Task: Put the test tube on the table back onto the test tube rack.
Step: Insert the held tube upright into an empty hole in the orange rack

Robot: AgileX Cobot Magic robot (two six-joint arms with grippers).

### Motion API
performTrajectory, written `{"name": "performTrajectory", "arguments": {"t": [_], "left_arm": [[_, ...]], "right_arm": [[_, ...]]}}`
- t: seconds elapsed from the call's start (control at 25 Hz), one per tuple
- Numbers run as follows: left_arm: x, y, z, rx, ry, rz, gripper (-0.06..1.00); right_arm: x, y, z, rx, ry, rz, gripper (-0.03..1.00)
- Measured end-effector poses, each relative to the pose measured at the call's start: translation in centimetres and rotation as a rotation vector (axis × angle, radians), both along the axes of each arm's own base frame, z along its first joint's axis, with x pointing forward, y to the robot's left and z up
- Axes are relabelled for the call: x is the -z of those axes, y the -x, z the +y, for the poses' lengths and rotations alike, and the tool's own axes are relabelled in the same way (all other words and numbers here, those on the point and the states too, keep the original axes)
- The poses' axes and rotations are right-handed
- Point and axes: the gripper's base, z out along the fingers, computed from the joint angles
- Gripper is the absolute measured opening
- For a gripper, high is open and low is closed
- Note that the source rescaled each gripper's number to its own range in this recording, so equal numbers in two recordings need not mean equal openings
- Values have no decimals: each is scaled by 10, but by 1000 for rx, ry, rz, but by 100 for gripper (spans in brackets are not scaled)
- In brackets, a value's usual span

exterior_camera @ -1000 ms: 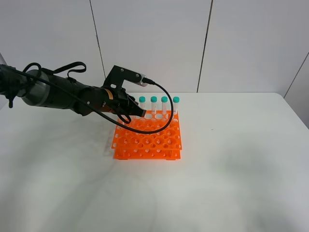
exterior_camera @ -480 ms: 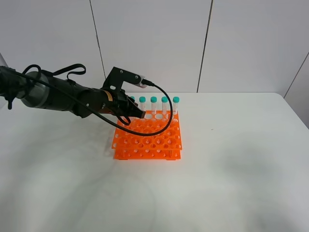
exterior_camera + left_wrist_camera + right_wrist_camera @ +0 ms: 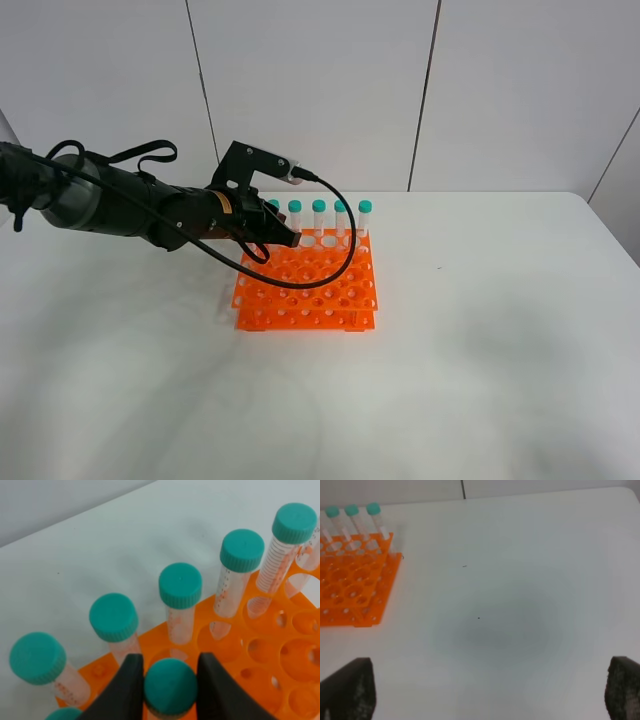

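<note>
The held cap is level with caps seated in the orange rack, so the test tube would stand and I need to open my left gripper.
My left gripper is over the back left part of the orange test tube rack on the white table. In the left wrist view its two dark fingers are shut on the teal cap of the test tube, held upright just in front of the rack's back row. The tube's body and tip are hidden, so I cannot tell if it sits in a hole. Several identical teal-capped tubes stand in the back row. My right gripper is open and empty over bare table.
The rack with teal-capped tubes lies off to one side in the right wrist view. The left arm's black cable loops over the rack. The table stretches bare right of the rack.
My left gripper has shifted slightly left and a little lower at the rack's back row, still holding the tube. One more back-row cap now shows behind it.
</note>
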Motion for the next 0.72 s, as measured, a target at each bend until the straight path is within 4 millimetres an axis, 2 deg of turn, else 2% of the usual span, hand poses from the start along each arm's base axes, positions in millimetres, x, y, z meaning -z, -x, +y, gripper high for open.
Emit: {"name": "performTrajectory", "arguments": {"t": [0.64,0.72], "left_arm": [[-2,-2,-1,-2,-7,10,0],[-2,-2,-1,-2,-7,10,3]], "right_arm": [[0,0,0,0,0,0,100],[0,0,0,0,0,0,100]]}}
